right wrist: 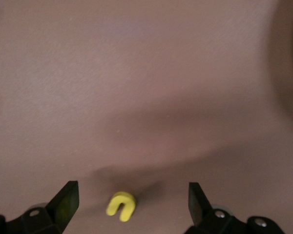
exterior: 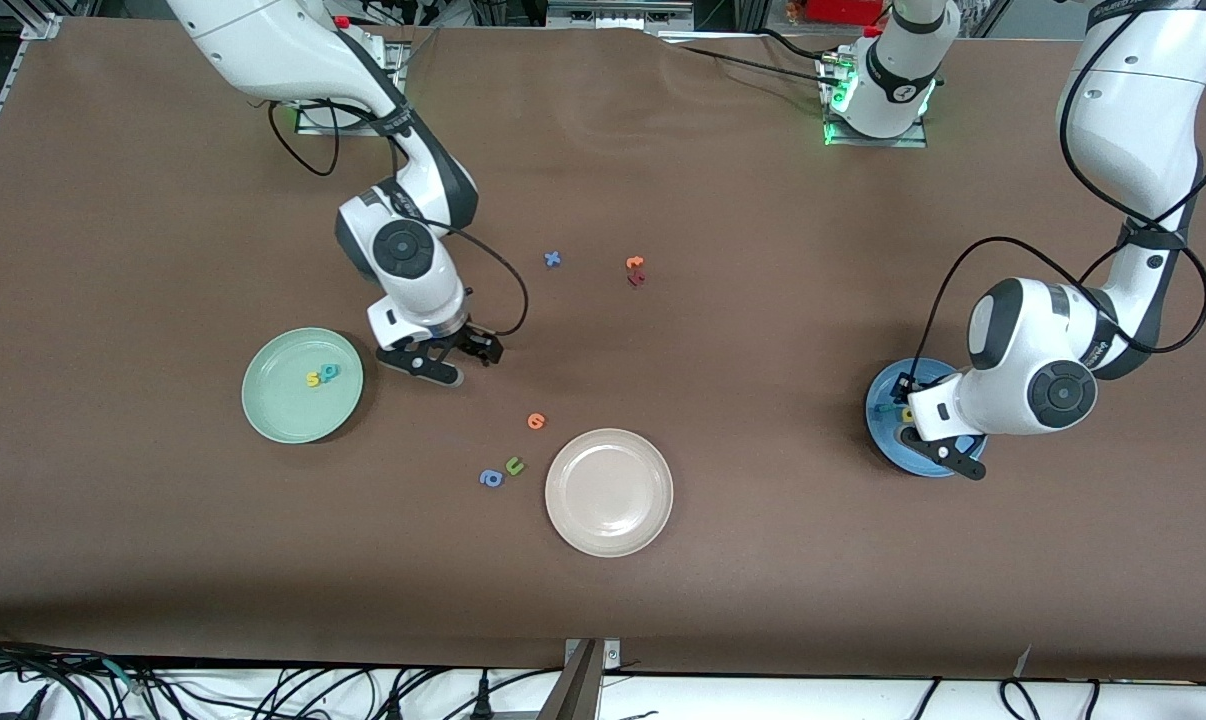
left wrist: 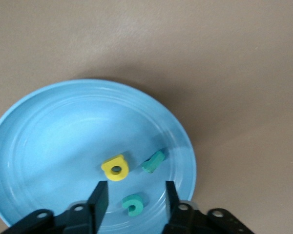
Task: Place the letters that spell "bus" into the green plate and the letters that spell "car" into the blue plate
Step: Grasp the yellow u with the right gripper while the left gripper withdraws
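Observation:
My right gripper will next grab the yellow u across its two straight arms, because they give facing sides, while the u curves round at its bend [right wrist: 124, 196].
The blue plate [exterior: 881, 400] [left wrist: 49, 136] lies toward the left arm's end of the table. On it are a yellow "a" [left wrist: 116, 168] [exterior: 906, 413], a teal "r" [left wrist: 154, 161] and a teal "c" [left wrist: 133, 204]. My left gripper [left wrist: 135, 190] [exterior: 923, 432] hangs open just over the plate, the "c" lying free between its fingers. The green plate [exterior: 263, 400] holds a yellow "s" [exterior: 312, 379] and a teal "b" [exterior: 329, 371]. Beside it my right gripper [exterior: 441, 358] [right wrist: 133, 195] stands wide open low over the table, astride a yellow "u" [right wrist: 121, 204] that it does not touch.
A beige plate [exterior: 608, 490] sits nearer the front camera, mid-table. Beside it lie an orange letter [exterior: 536, 421], a green "u" [exterior: 514, 465] and a blue "a" [exterior: 491, 478]. Farther back are a blue "x" [exterior: 552, 259] and an orange and a dark red letter [exterior: 635, 270].

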Motion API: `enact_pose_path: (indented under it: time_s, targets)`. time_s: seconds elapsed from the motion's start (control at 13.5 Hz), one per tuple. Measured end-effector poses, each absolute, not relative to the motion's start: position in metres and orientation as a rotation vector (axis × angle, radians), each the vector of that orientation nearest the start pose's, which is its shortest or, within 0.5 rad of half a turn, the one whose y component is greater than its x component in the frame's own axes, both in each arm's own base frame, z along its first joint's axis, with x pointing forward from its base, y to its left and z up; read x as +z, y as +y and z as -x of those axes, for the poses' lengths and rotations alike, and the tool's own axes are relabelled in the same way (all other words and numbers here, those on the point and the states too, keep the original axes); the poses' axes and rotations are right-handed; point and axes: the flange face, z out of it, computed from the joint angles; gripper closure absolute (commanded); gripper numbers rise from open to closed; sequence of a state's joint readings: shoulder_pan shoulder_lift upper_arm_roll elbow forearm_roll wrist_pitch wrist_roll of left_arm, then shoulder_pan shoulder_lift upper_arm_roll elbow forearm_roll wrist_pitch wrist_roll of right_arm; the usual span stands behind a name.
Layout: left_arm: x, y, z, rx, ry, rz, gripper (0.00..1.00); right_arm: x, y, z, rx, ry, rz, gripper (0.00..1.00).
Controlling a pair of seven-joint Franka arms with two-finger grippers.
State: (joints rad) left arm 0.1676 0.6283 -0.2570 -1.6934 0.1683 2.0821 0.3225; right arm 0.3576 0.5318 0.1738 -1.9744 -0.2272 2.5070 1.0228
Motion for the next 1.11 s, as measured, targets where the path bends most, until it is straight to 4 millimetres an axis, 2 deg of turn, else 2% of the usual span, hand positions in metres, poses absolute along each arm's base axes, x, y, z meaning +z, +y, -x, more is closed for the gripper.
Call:
enact_pose_path:
  time_s: [0.15,0.3,0.44,0.59,0.74,0.89,1.11]
  targets:
    - [0.238,-0.040,-0.653,0.320,0.761,3.072,0.00,0.200,0.323,-0.532,-0.080,0.634,3.089,0.01]
    - [0.273,-0.053,-0.654,0.325,0.747,3.087,0.00,0.200,0.328,-0.536,-0.087,0.791,3.042,0.02]
    - [0.331,-0.074,-0.648,0.372,0.674,3.128,0.00,0.198,0.328,-0.537,-0.084,0.915,3.006,0.11]
    - [0.402,-0.094,-0.638,0.424,0.609,3.132,0.00,0.196,0.327,-0.537,-0.081,0.996,2.981,0.12]
    - [0.464,-0.104,-0.627,0.438,0.548,3.118,0.00,0.192,0.327,-0.536,-0.074,1.099,2.947,0.12]
    - [0.509,-0.099,-0.620,0.411,0.506,3.114,0.00,0.188,0.327,-0.535,-0.066,1.158,2.930,0.12]
    - [0.543,-0.082,-0.612,0.357,0.452,3.110,0.00,0.184,0.326,-0.534,-0.058,1.183,2.926,0.13]
